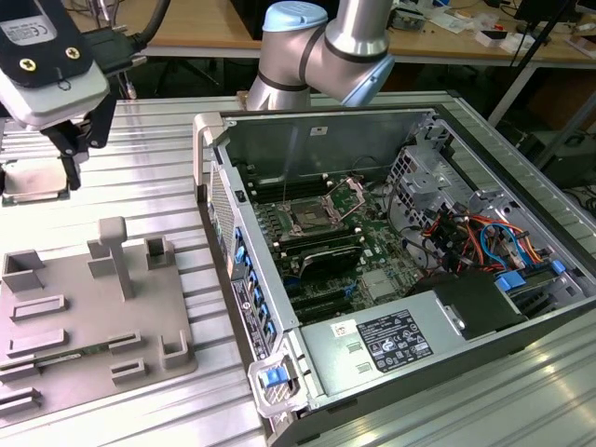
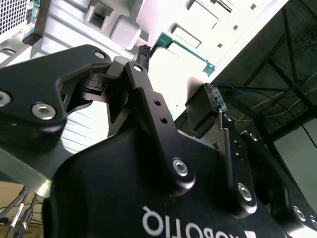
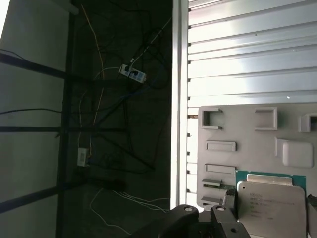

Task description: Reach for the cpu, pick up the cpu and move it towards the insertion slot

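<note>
I should next move the thin cpu [image 3: 271, 209] with my gripper towards the slot in the open computer case, because I already hold it by its two facing side edges, clear of the grey tray.
The cpu [image 1: 35, 182] hangs flat between my gripper's fingers at the exterior view's far left, silvery top up. In the first wrist view the cpu [image 3: 270, 203] shows a green rim and is held above the grey tray, clear of it. My gripper [image 1: 82, 154] hangs just above the chip, closed on it, with the chip's two facing side edges between its fingers. The black fingers [image 2: 148, 106] stand on either side of the chip in the second wrist view. The insertion slot [image 1: 307, 220], a silver-framed socket with a dark centre, sits on the motherboard inside the open computer case [image 1: 214, 140], well off to the exterior view's right.
A grey plastic tray [image 1: 140, 358] with raised blocks lies in front of the chip. The case wall stands between tray and motherboard. Drive cages and coloured cables [image 1: 475, 237] fill the case's right side. The arm's elbow [image 1: 326, 47] is behind the case.
</note>
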Robot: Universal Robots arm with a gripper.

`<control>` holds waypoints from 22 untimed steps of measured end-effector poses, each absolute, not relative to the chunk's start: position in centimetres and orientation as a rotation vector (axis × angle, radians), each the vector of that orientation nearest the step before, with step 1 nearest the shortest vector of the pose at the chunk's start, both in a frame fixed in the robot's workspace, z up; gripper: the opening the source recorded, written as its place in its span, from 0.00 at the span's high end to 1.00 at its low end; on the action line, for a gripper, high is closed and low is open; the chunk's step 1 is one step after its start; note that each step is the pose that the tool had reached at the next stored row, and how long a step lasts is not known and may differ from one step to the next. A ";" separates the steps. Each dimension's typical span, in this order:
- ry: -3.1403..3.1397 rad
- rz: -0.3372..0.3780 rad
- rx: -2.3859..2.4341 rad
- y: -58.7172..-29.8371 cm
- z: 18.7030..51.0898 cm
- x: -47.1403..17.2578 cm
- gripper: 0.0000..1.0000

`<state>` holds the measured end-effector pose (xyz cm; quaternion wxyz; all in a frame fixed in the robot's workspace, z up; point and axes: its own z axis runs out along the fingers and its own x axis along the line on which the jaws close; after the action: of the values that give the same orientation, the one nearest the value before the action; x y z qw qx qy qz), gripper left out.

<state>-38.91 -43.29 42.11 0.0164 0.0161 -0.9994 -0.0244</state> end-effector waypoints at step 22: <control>-3.107 -0.076 0.048 -43.3 42.1 -36.6 0.45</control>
<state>-36.64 -43.28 42.12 0.0165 0.0155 -0.9994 -0.0244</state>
